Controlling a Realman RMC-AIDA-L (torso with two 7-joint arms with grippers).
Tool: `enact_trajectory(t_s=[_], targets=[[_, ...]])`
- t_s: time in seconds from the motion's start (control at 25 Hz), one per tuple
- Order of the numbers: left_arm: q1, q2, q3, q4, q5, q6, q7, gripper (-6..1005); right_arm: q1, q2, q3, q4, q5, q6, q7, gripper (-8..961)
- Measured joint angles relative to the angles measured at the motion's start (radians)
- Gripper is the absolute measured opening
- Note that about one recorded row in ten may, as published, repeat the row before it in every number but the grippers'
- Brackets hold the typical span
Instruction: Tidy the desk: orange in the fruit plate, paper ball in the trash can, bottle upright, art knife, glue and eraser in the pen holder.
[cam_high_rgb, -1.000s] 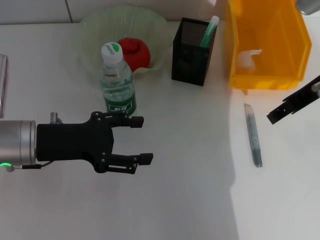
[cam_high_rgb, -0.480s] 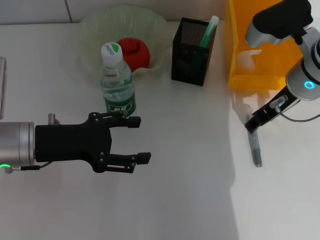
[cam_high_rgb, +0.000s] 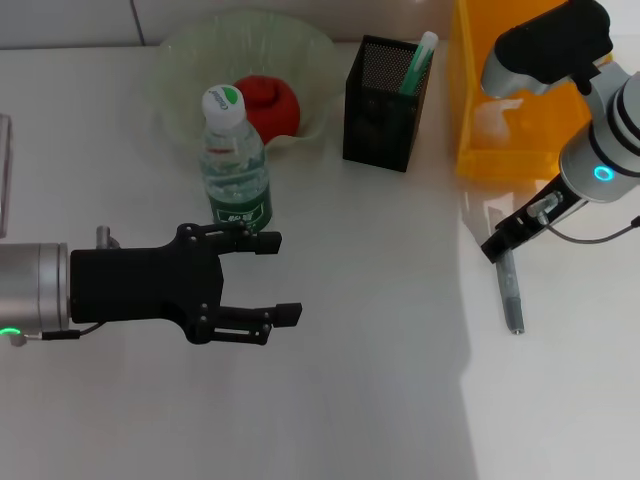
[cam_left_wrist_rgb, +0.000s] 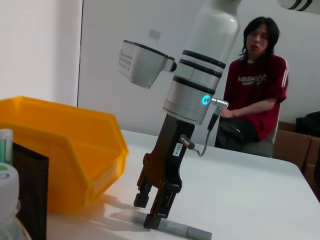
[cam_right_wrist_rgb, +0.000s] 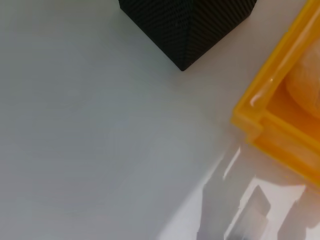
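Observation:
My right gripper will close on the art knife's far end (cam_high_rgb: 505, 260), because my fingers reach down around the knife in the head view.
The grey art knife (cam_high_rgb: 513, 295) lies on the table in front of the yellow trash can (cam_high_rgb: 580, 110). My right gripper (cam_high_rgb: 497, 248) is low over the knife's far end, fingers apart on either side of it; the left wrist view shows it (cam_left_wrist_rgb: 151, 210) touching the knife (cam_left_wrist_rgb: 182, 229). The orange (cam_high_rgb: 268, 105) sits in the fruit plate (cam_high_rgb: 195, 55). The bottle (cam_high_rgb: 236, 165) stands upright. The pen holder (cam_high_rgb: 383, 95) holds a green-and-white glue stick (cam_high_rgb: 420, 58). The paper ball (cam_high_rgb: 492, 118) lies in the trash can. My left gripper (cam_high_rgb: 278, 277) is open and empty near the bottle. The eraser is out of view.
The right wrist view shows the pen holder's corner (cam_right_wrist_rgb: 190, 25) and the trash can's rim (cam_right_wrist_rgb: 270, 120) close by. A person in a red shirt (cam_left_wrist_rgb: 252, 90) sits beyond the table's far side. A flat object's edge (cam_high_rgb: 5, 170) lies at the left.
My right arm has swung in from the right and come down onto the far end of the art knife. The left arm has barely moved.

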Motion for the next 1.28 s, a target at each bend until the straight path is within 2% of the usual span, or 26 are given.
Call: enact_trajectory(t_s=[0.2,0.4,0.56,0.76,0.88,0.92,0.96,1.0,1.04,1.08,1.12,1.2,1.28], targets=[[-0.007,0.000,-0.001,0.000,0.000,-0.003,0.000,859,0.009,0.000,-0.009,0.024,0.001,0.017,0.000,636],[-0.010,0.000,0.000,-0.001,0.000,-0.011,0.000,859,0.010,0.000,-0.021,0.021,0.001,0.022,0.000,448],[-0.013,-0.002,0.003,-0.001,0.000,-0.019,0.000,859,0.010,0.000,-0.017,0.016,0.001,0.021,-0.001,209],[-0.019,-0.003,0.004,-0.003,0.000,-0.019,0.000,859,-0.009,0.000,-0.013,-0.043,0.001,0.005,-0.002,178],[-0.021,-0.003,0.002,-0.003,0.000,-0.019,0.000,859,-0.039,0.000,-0.011,-0.123,0.005,-0.014,-0.002,159],[-0.021,-0.003,0.001,-0.003,0.000,-0.018,0.000,859,-0.074,-0.001,-0.009,-0.215,0.031,-0.037,-0.002,153],[-0.021,-0.003,0.001,-0.003,0.000,-0.017,0.000,859,-0.074,-0.001,-0.009,-0.215,0.031,-0.037,-0.002,146],[-0.021,-0.003,0.001,-0.003,0.000,-0.017,0.000,859,-0.121,-0.004,0.005,-0.331,0.086,-0.060,-0.004,140],[-0.021,-0.003,0.000,-0.003,-0.001,-0.014,0.000,859,-0.121,-0.004,0.005,-0.331,0.086,-0.060,-0.004,139],[-0.021,-0.003,0.000,-0.003,-0.004,-0.011,0.000,859,-0.180,-0.006,0.061,-0.468,0.166,-0.073,-0.012,138],[-0.021,-0.003,0.000,-0.003,-0.004,-0.011,0.000,859,-0.180,-0.006,0.061,-0.468,0.166,-0.073,-0.012,137],[-0.021,-0.003,0.000,-0.003,-0.004,-0.011,0.000,859,-0.245,-0.004,0.157,-0.600,0.290,-0.051,-0.040,135],[-0.020,-0.004,-0.001,-0.003,-0.008,-0.009,0.005,859,-0.300,-0.003,0.247,-0.658,0.443,0.013,-0.081,133]])
